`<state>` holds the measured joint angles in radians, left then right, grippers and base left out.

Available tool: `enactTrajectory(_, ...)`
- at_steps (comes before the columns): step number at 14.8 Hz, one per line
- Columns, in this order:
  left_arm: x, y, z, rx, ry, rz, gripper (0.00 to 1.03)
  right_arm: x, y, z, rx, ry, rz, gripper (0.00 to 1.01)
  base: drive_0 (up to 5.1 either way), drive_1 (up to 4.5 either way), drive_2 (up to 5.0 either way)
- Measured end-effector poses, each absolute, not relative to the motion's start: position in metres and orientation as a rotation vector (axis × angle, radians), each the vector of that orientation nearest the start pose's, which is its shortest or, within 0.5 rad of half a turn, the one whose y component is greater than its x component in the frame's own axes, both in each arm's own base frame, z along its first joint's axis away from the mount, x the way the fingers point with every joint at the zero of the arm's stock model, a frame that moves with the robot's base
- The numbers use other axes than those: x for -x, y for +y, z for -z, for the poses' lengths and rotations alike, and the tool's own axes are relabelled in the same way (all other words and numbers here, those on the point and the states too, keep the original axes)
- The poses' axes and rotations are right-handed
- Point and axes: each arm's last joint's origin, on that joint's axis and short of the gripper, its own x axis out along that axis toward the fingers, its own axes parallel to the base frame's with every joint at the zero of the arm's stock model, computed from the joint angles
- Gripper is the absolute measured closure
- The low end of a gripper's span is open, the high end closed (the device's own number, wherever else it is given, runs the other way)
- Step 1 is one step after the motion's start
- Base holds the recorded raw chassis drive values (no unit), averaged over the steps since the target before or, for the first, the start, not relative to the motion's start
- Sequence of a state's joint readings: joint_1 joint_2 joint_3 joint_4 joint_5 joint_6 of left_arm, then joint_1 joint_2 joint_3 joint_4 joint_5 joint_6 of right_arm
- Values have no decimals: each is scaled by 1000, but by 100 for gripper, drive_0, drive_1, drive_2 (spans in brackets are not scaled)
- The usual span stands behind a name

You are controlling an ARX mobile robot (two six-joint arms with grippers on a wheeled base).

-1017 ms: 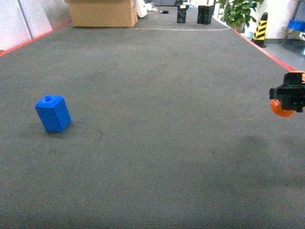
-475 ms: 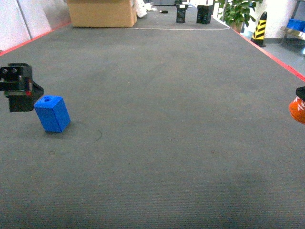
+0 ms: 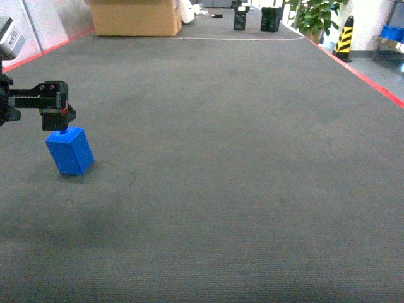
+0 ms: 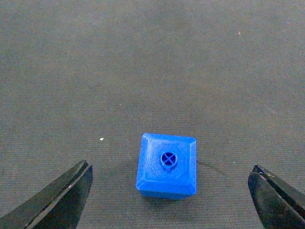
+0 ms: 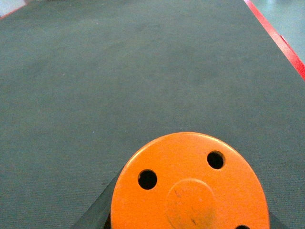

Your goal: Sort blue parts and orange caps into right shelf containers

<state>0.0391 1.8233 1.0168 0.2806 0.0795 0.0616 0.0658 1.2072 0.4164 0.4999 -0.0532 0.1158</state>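
My left gripper should grab the blue part by its boxy body (image 3: 71, 154) next, to sort it into its shelf container.
A blue part (image 3: 69, 151) stands slightly tilted on the grey mat at the left. My left gripper (image 3: 55, 123) hangs just above it. In the left wrist view the blue part (image 4: 167, 165), with its round hole facing up, lies between the wide-apart fingers (image 4: 57, 200), and the left gripper (image 4: 170, 168) is open and not touching it. My right gripper (image 5: 190, 212) is shut on an orange cap (image 5: 190, 186), whose flat holed top fills the lower part of the right wrist view. The right gripper is outside the head view. A blue container (image 3: 392, 33) on a metal shelf shows at the far right edge.
The grey mat (image 3: 221, 158) has a red border (image 3: 366, 74) along its right side. At its far end stand a cardboard box (image 3: 136, 16), two black objects (image 3: 271, 19), a potted plant (image 3: 315, 16) and a yellow-black bollard (image 3: 344, 38).
My left gripper came in from the left edge and now hangs over the blue part. My right gripper carried the orange cap rightward out of the head view.
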Motion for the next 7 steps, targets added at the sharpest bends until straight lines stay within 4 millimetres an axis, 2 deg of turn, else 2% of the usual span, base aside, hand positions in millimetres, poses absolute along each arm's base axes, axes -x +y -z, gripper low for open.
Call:
enactTrajectory(3, -406, 13, -159, -60, 565, 47, 5, -228, 16, -199, -130, 264, -89, 57, 0, 0, 0)
enactTrajectory(5, -422, 15, -150, -81, 585, 30, 5, -227, 17, -198, -141, 282, -84, 57, 0, 0, 0)
enactTrajectory(7, -431, 15, -144, -74, 603, 38, 5, -226, 19, -197, -141, 285, -83, 57, 0, 0, 0)
